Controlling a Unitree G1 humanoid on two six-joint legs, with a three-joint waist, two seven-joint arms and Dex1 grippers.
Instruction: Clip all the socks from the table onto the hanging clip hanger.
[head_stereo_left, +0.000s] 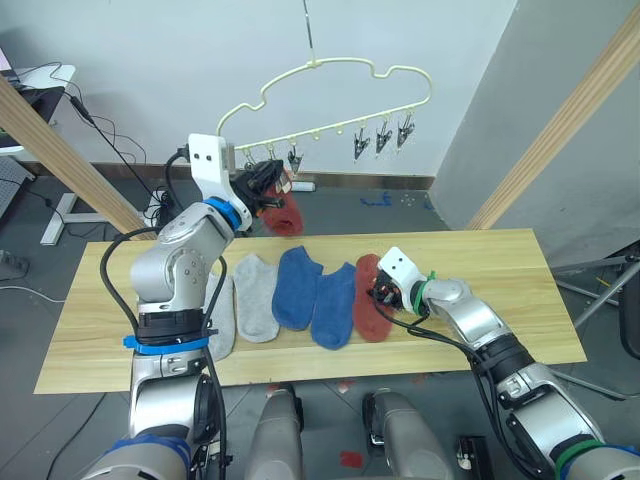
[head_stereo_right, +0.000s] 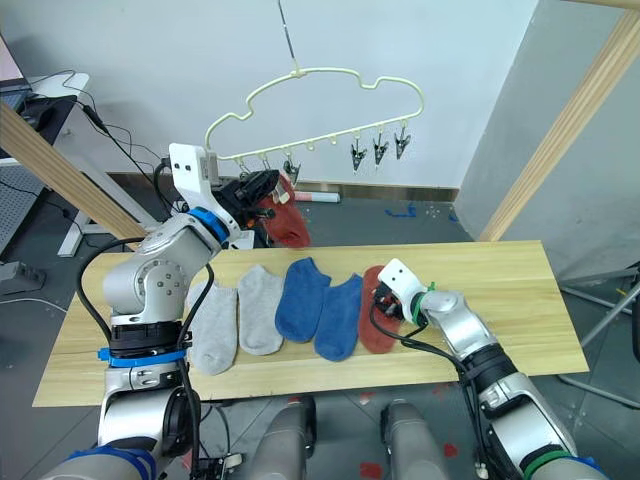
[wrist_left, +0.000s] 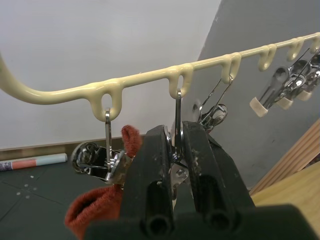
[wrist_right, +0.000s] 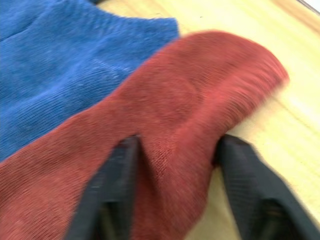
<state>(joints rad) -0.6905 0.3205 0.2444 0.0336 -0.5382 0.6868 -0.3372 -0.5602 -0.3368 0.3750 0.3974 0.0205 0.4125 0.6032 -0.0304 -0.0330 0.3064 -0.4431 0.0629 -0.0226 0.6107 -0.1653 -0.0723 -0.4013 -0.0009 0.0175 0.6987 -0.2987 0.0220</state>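
Note:
My right gripper grabs the red sock by the raised fold near its cuff (wrist_right: 187, 150) next, to hang the sock from the clip hanger.
The pale yellow clip hanger (head_stereo_left: 330, 68) hangs above the far edge of the table (head_stereo_left: 500, 265). My left gripper (wrist_left: 177, 145) is raised to its left end and shut on a metal clip (wrist_left: 176, 165). A rust red sock (head_stereo_left: 283, 215) dangles just beside its fingers, next to the neighbouring clip (wrist_left: 107, 162). Two grey socks (head_stereo_left: 255, 310), two blue socks (head_stereo_left: 297, 285) and one red sock (head_stereo_left: 370, 305) lie in a row on the table. My right gripper (wrist_right: 177, 145) rests on that red sock, open, its fingers (wrist_right: 110, 195) astride a raised fold of it.
Three bare clips (head_stereo_left: 381, 138) hang at the hanger's right end. Slanted wooden beams stand at the left (head_stereo_left: 60, 150) and right (head_stereo_left: 565, 125) behind the table. Cables and a desk leg (head_stereo_left: 60, 215) lie on the floor at far left.

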